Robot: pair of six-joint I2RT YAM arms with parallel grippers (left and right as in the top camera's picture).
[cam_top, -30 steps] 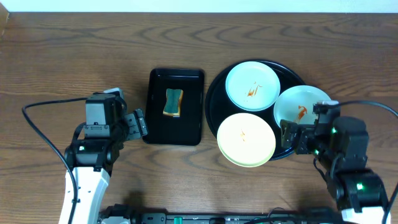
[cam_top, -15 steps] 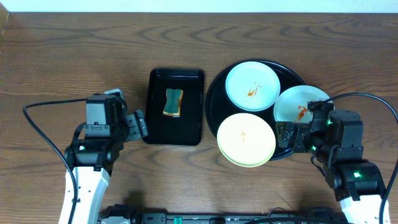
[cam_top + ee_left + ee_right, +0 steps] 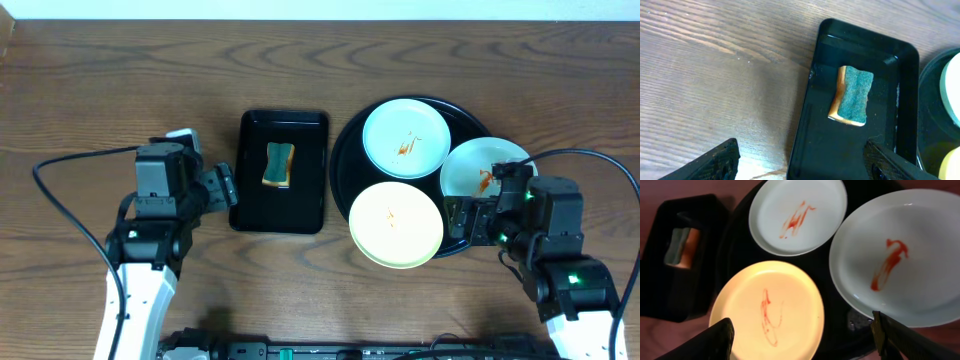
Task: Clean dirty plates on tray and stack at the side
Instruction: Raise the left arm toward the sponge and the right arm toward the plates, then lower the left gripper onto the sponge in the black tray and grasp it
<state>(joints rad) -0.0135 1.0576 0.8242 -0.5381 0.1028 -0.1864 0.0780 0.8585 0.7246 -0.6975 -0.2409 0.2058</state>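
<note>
The left gripper grabs the sponge across its middle (image 3: 278, 165) (image 3: 852, 95) from the green top next, which leaves its yellow bottom to clean plates.
The round black tray (image 3: 345, 150) holds three sauce-smeared plates: a mint-white plate (image 3: 405, 138) at the back, a second mint-white plate (image 3: 480, 170) at the right, and a pale yellow plate (image 3: 396, 224) at the front. All three show in the right wrist view: back plate (image 3: 797, 215), right plate (image 3: 895, 257), yellow plate (image 3: 767, 311). My right gripper (image 3: 462, 215) (image 3: 802, 342) is open and empty, hovering over the tray's front right between the yellow and right plates. My left gripper (image 3: 222, 190) (image 3: 800, 162) is open and empty at the left edge of the rectangular tray.
A small rectangular black tray (image 3: 284, 172) left of the round tray holds a green-and-yellow sponge (image 3: 278, 165), also in the left wrist view (image 3: 852, 95). Black cables loop beside both arms. Bare wooden table (image 3: 100, 90) lies at left and behind.
My right gripper has moved left and slightly back over the tray's front right rim. My left gripper has shifted a little back, toward the rectangular tray.
</note>
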